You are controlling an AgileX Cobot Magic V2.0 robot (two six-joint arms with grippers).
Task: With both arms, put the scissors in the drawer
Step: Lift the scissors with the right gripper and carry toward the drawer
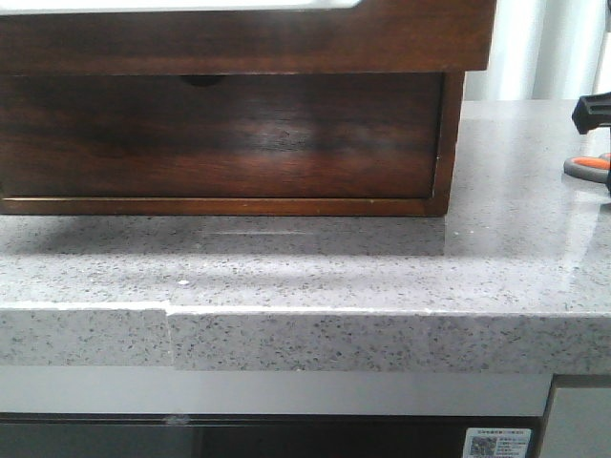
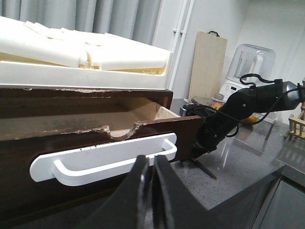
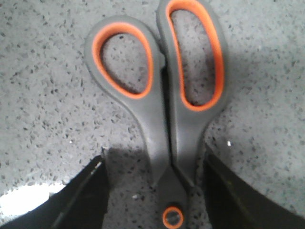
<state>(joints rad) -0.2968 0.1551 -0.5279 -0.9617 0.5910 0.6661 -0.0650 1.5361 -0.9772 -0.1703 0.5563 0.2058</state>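
My right gripper should close now. Its fingers are beside the scissors' grey body above the orange pivot (image 3: 172,217), so they would hold the scissors if they closed now.
The scissors (image 3: 162,95), grey with orange loop inserts, lie flat on the speckled counter. My right gripper (image 3: 155,153) is open and straddles them just above the orange pivot, one finger on each side. In the front view only an orange handle (image 1: 588,164) shows at the far right, under the right gripper (image 1: 592,111). The drawer (image 2: 95,138) is pulled partly out, with its pale inside showing, and it also shows in the front view (image 1: 286,38). My left gripper (image 2: 150,164) is shut and empty, just in front of the drawer's white handle (image 2: 114,160).
The lower drawer front (image 1: 220,134) with its finger notch is closed. White foam blocks (image 2: 86,52) lie on top of the cabinet. A cutting board (image 2: 207,67), a blender (image 2: 250,64) and a small wooden rack (image 2: 296,126) stand behind the right arm (image 2: 238,112).
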